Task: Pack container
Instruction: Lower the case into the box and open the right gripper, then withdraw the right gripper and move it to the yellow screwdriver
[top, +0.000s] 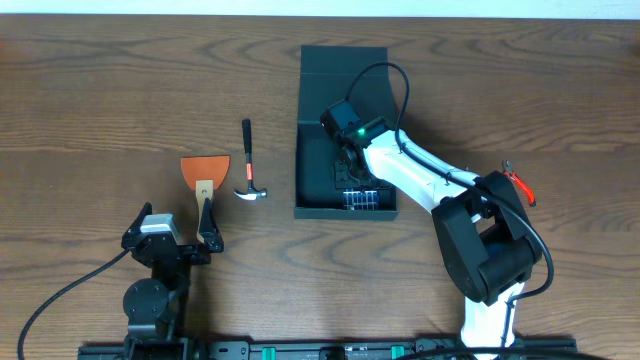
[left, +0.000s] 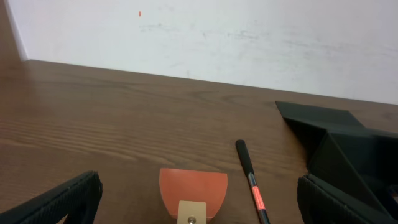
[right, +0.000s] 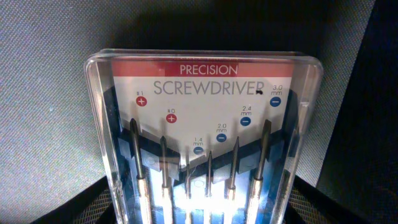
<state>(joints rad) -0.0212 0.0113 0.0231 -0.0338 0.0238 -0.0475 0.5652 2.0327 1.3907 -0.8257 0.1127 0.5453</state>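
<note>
My right gripper should open now, because the screwdriver case's lower end (top: 360, 204) is inside the container's near side (top: 346, 214). The case would rest inside.
The dark teal-green container (top: 345, 62) stands open at the table's middle, lid flap folded back; it also shows in the left wrist view (left: 348, 140). My right gripper (top: 352, 175) reaches down into it and is shut on a clear precision screwdriver case (right: 205, 118), which sits low at the container's near end (top: 360, 198). Its fingers (right: 205, 214) flank the case's sides. The container's inner surface (right: 50, 93) shows behind the case. My left gripper (top: 168, 245) is open and empty near the front edge, its fingers (left: 199, 214) wide apart.
An orange-bladed scraper (top: 205, 172) lies just ahead of the left gripper, also in the left wrist view (left: 193, 190). A small hammer (top: 247, 160) with a black handle (left: 249, 177) lies between the scraper and the container. A red-handled tool (top: 520, 185) lies right of the right arm.
</note>
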